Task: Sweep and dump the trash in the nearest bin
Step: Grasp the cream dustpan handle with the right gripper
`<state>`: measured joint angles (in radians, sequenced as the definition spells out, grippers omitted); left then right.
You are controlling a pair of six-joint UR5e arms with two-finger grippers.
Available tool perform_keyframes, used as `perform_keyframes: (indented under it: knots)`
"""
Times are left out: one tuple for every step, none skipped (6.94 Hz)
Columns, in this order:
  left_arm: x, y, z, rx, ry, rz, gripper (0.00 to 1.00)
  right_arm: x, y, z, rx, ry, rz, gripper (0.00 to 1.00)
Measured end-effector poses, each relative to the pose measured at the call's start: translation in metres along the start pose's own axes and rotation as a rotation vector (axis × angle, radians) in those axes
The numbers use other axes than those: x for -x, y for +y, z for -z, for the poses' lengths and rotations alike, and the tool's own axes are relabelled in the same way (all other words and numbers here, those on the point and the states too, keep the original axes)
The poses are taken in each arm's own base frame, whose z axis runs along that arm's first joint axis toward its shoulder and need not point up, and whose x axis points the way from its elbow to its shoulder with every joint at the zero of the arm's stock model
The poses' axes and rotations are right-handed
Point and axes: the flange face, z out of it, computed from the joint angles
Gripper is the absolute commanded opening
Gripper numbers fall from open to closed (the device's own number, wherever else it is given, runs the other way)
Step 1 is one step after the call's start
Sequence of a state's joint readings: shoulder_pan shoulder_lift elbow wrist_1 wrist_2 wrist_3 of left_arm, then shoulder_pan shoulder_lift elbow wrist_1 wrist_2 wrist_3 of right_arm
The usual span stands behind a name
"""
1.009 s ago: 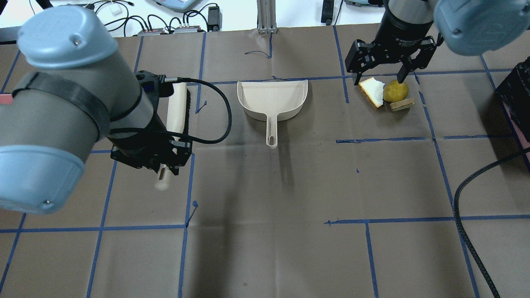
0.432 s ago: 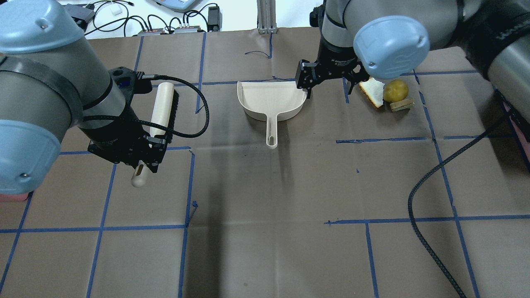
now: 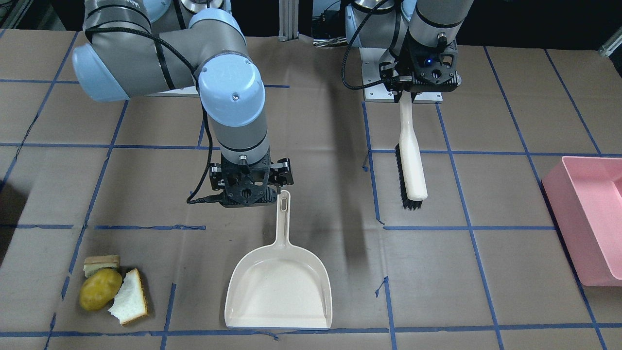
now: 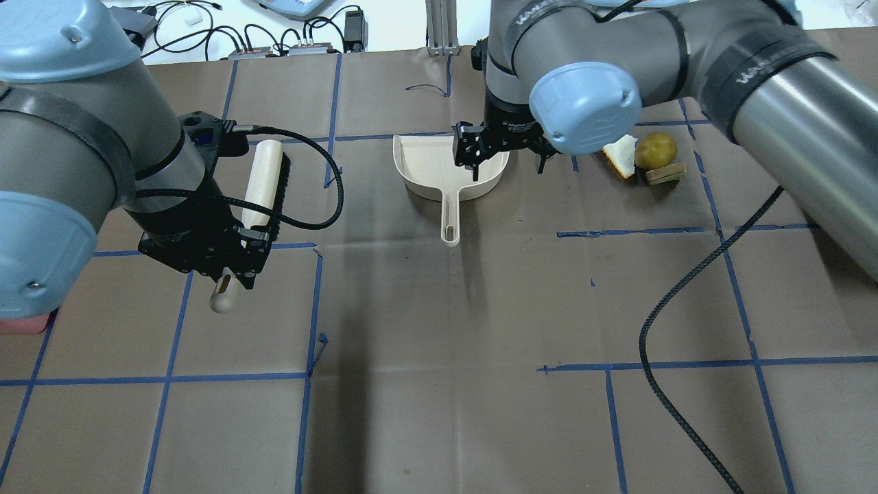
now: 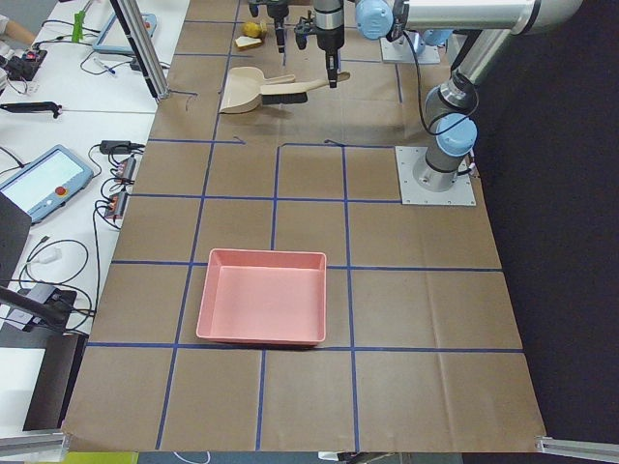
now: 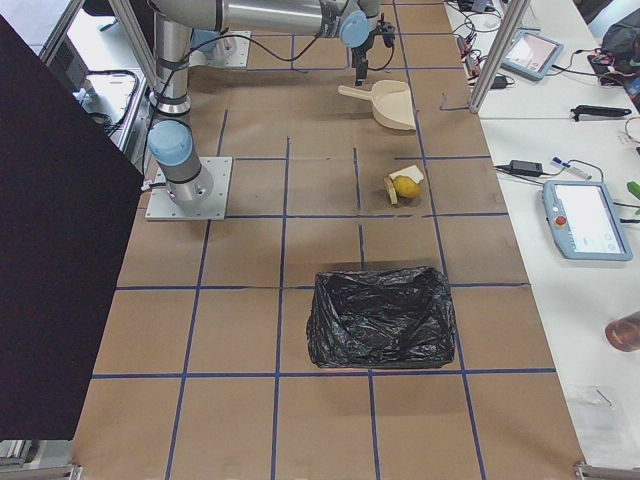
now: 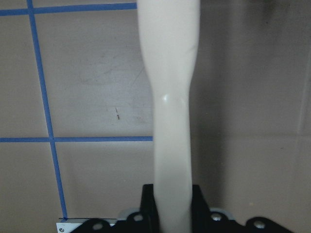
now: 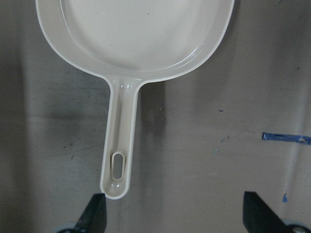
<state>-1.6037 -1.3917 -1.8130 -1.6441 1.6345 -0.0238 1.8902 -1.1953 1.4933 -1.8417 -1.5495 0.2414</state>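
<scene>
I need to hold the pan (image 3: 278,288) steady while I sweep trash in, so I should grab it by its handle (image 3: 283,216) with my right gripper next.
The trash lies in a tight cluster at the far right: a bitten bread slice (image 4: 621,154), a yellow-brown potato lump (image 4: 655,149) and a sandwich chunk (image 4: 665,173). It also shows in the front-facing view: potato (image 3: 99,289), bread (image 3: 129,296), sandwich chunk (image 3: 101,264). A cream dustpan (image 4: 449,168) lies flat at the middle. My right gripper (image 4: 505,163) hangs open above it. In the right wrist view the dustpan handle (image 8: 119,155) ends close to one fingertip (image 8: 95,213). My left gripper (image 4: 233,257) is shut on the handle of a cream brush (image 4: 264,182) with black bristles.
A pink bin (image 3: 588,218) stands at the table's end on my left. A black bag-lined bin (image 6: 380,315) stands at the end on my right, nearer the trash. Blue tape lines grid the brown paper table (image 4: 446,329). A black cable (image 4: 686,302) trails from the right arm.
The right arm has swung left, from over the trash to over the dustpan, still open. The left arm, with the brush, has shifted a little leftward.
</scene>
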Motion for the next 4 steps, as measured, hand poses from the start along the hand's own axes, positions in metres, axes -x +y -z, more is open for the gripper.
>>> perform_keyframes:
  knots:
    - [0.0,0.001,-0.003,0.008,-0.003,0.0,0.0,0.017,-0.002,-0.018,0.002,0.0,-0.005,1.0]
    - [0.0,0.001,-0.007,0.016,-0.003,0.001,0.0,0.032,-0.003,-0.036,0.002,0.0,-0.012,1.0]
    - [-0.001,0.0,-0.01,0.021,-0.004,0.0,0.0,0.043,-0.005,-0.053,0.002,0.001,-0.02,1.0]
    - [-0.001,0.0,-0.01,0.021,-0.009,0.0,0.0,0.048,-0.009,-0.069,0.006,0.006,-0.024,1.0]
